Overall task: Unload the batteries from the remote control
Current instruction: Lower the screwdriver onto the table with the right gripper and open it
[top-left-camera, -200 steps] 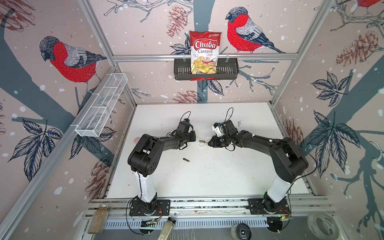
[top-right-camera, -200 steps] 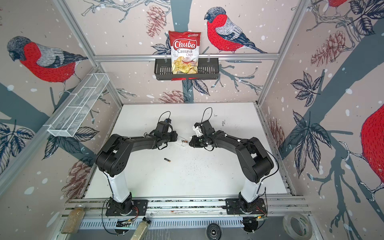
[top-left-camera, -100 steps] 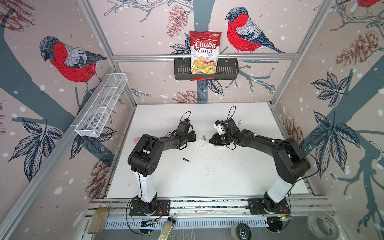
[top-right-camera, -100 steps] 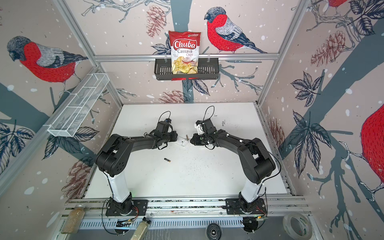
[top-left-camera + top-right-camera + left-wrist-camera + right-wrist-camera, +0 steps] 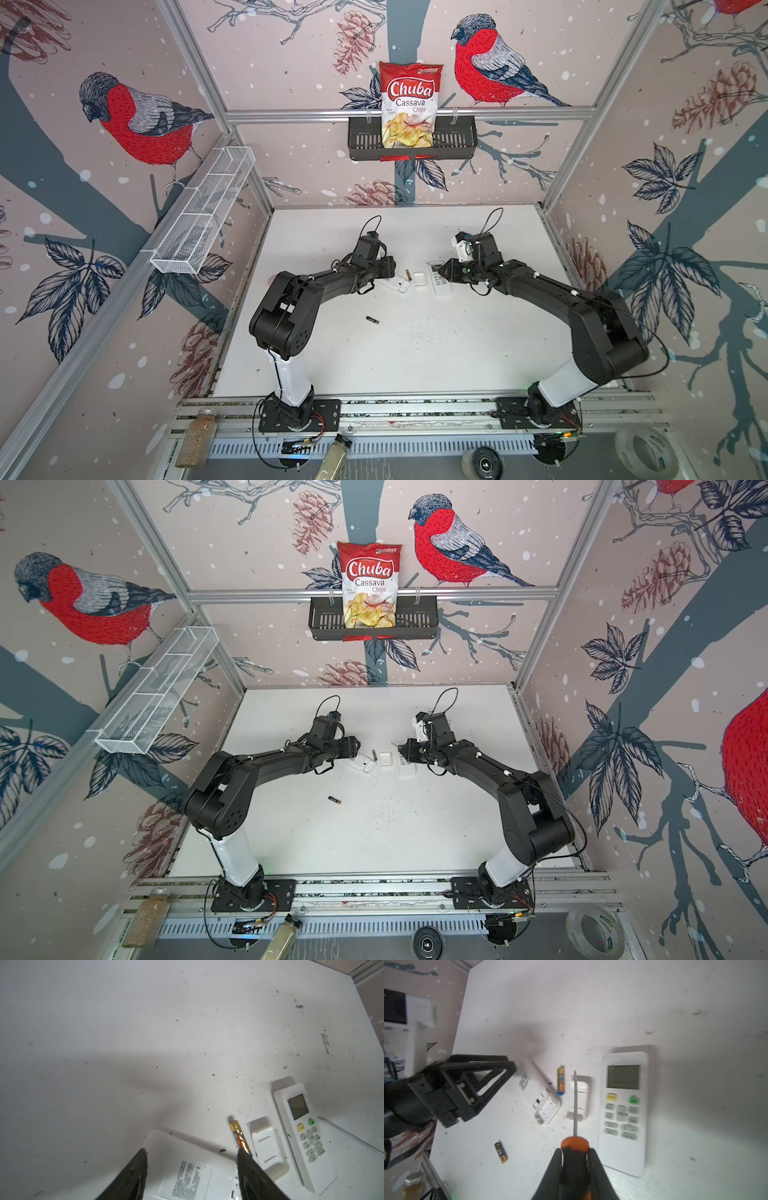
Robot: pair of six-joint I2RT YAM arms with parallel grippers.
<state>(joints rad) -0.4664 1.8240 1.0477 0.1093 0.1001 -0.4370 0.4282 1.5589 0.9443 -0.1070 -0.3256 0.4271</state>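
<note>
My right gripper should keep the screwdriver until it has lowered it about 7 cm, onto the clear table beside the remote control; its stem still hangs over the loose battery cover [image 5: 584, 1088]. The screwdriver would fall onto the battery cover and remote control if I opened now.
A white remote control [image 5: 187, 1167] lies face down with its battery bay uncovered [image 5: 544, 1105]; my left gripper [image 5: 192, 1153] hovers open above it, holding nothing. A gold-and-blue battery [image 5: 239, 1134] [image 5: 560, 1080] [image 5: 408, 274] lies on the table beside that remote. One black battery with a gold end [image 5: 501, 1152] [image 5: 372, 319] [image 5: 334, 800] lies apart, nearer the front. My right gripper [image 5: 575, 1151] [image 5: 442, 270] is shut on an orange-and-black screwdriver [image 5: 574, 1145], whose shaft points over the loose battery cover [image 5: 584, 1088].
A second white remote [image 5: 623, 1109] [image 5: 301, 1134] [image 5: 441, 287] lies face up beside the cover [image 5: 420, 278]. A black wall basket [image 5: 361, 141] holds a chips bag, and a white wire shelf [image 5: 199, 220] hangs on the left wall. Dark specks dot the table.
My left gripper has opened above the face-down remote. The right gripper with the screwdriver has drawn back a little to the right.
</note>
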